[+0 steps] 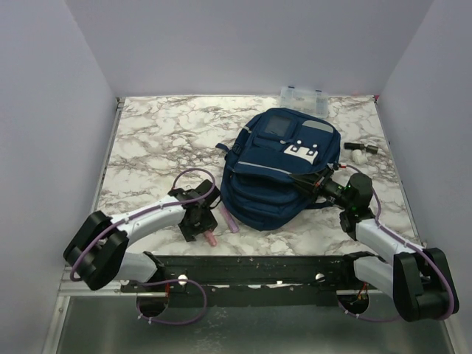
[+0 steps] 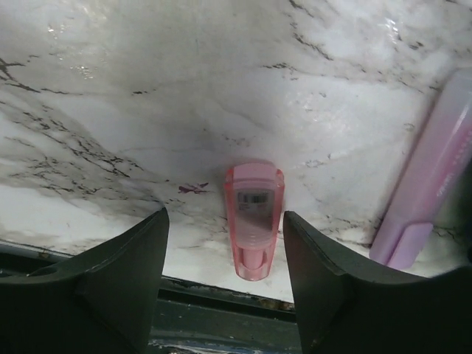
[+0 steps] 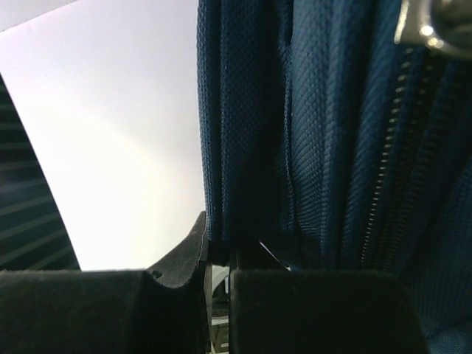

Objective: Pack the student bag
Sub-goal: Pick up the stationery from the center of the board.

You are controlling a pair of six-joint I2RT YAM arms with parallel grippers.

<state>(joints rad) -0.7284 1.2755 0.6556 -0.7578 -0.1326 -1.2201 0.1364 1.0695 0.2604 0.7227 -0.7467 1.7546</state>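
Note:
My left gripper will catch the pen if it closes now, because the middle of the pink pen (image 1: 210, 237) (image 2: 254, 217) is between its fingers.
The navy student bag (image 1: 280, 166) lies in the middle of the marble table, white patch facing up. My right gripper (image 1: 323, 181) is shut on a fold of the bag's fabric at its right side; in the right wrist view the pinched navy cloth (image 3: 251, 147) fills the right part of the frame, with the zip (image 3: 383, 184) beside it. My left gripper (image 1: 198, 223) is open near the table's front edge, left of the bag. A pink tube-like pen (image 2: 254, 217) lies on the table between its fingers, untouched. A lilac highlighter (image 2: 431, 181) lies to its right, next to the bag.
A clear plastic compartment box (image 1: 302, 96) stands at the back behind the bag. A small black and white object (image 1: 361, 150) lies to the right of the bag. The black rail of the table's front edge (image 2: 221, 310) runs just below the pink pen.

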